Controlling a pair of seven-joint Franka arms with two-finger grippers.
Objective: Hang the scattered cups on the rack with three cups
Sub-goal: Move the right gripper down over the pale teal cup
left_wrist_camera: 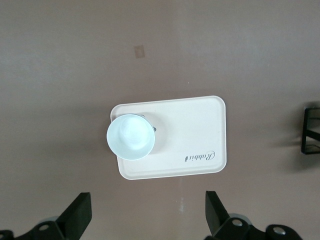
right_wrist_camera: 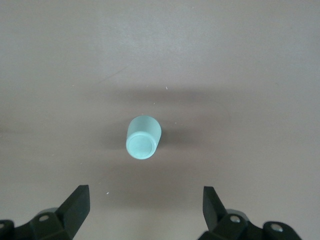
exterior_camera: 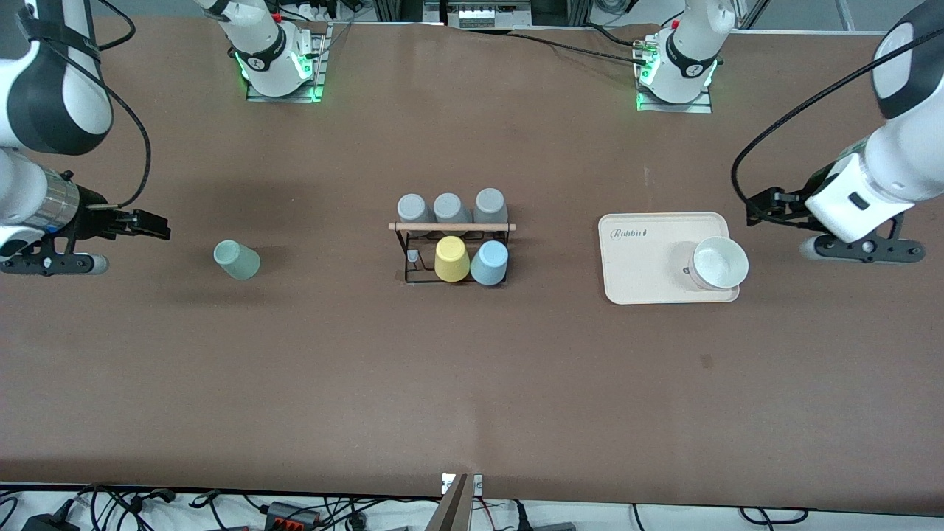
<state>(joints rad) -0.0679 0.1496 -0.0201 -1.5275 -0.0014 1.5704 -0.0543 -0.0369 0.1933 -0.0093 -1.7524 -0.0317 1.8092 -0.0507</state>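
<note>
The robot's right gripper will next grip the mint green cup by its closed bottom end, so that the cup can be hung on the rack.
The pale mint green cup rests alone on the table toward the right arm's end, apparently mouth down. My right gripper hovers open beside it, nothing between its fingers. The black wire rack with its wooden rod stands mid-table. A light blue cup sits on its nearer row beside a yellow cup. Three grey cups fill the farther row. My left gripper is open and empty, held above the table beside the tray.
A cream tray lies toward the left arm's end with a white bowl-like cup on it. A corner of the rack shows in the left wrist view. Cables run along the table's near edge.
</note>
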